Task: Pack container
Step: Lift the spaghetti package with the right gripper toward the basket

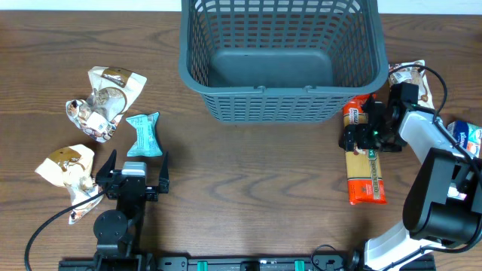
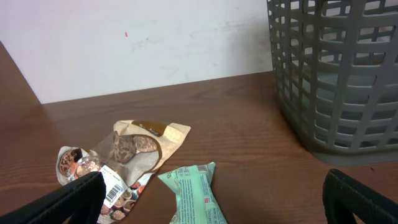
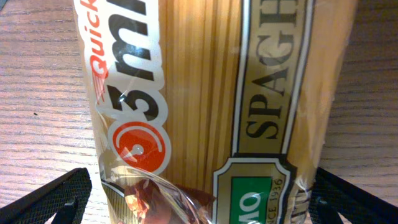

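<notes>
The spaghetti packet's width is between the open fingers of my right gripper, and both its long sides are free. My right gripper should close on the packet now, because that would hold it.
The container, a large dark grey-blue lattice basket, stands at the back middle of the table with nothing visible inside; its corner shows in the left wrist view. A long orange and gold spaghetti packet lies to the right of the basket. My right gripper is low over its middle, open, with a finger on each side of the packet. My left gripper is open just in front of a teal snack packet, which lies between its fingers in the left wrist view.
A beige and clear snack packet lies at the left, with another beside my left arm. Only the farther one also shows in the left wrist view. A brown packet and a blue one lie at the far right.
</notes>
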Available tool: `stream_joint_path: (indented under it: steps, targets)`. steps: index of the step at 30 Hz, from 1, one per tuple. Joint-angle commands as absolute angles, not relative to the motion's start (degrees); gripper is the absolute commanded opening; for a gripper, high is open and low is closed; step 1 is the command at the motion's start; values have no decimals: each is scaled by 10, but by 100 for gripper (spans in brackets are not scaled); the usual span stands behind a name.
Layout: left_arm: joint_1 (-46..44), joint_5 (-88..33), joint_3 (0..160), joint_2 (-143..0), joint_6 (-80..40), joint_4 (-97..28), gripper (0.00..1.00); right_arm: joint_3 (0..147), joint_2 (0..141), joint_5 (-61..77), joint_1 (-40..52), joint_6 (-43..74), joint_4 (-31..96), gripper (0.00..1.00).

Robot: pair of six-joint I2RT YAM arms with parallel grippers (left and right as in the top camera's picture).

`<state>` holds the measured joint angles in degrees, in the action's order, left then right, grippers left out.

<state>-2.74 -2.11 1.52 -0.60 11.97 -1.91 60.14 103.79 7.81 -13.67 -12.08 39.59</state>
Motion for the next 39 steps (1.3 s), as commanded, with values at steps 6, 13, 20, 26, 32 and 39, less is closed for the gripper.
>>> stream_joint_path:
  steps: [6, 13, 20, 26, 32, 39]
  targets:
    - [-29, -8, 3, -2, 117, -25, 99, 597, 1050, 69, -123, -98, 393, 94]
    - [-29, -8, 3, -2, 117, -25, 99, 591, 1051, 54, -123, -86, 387, 83]
    - [-29, -8, 3, -2, 117, -25, 99, 591, 1051, 61, -123, -81, 388, 7]
    - [-29, -8, 3, -2, 117, -25, 98, 594, 1049, 61, -127, -46, 386, 1]
    - [-29, -8, 3, -2, 117, -25, 98, 614, 1010, 72, -177, 40, 385, 1]
    - [-29, -8, 3, -2, 117, -25, 99, 621, 906, 140, -288, 117, 369, 1]
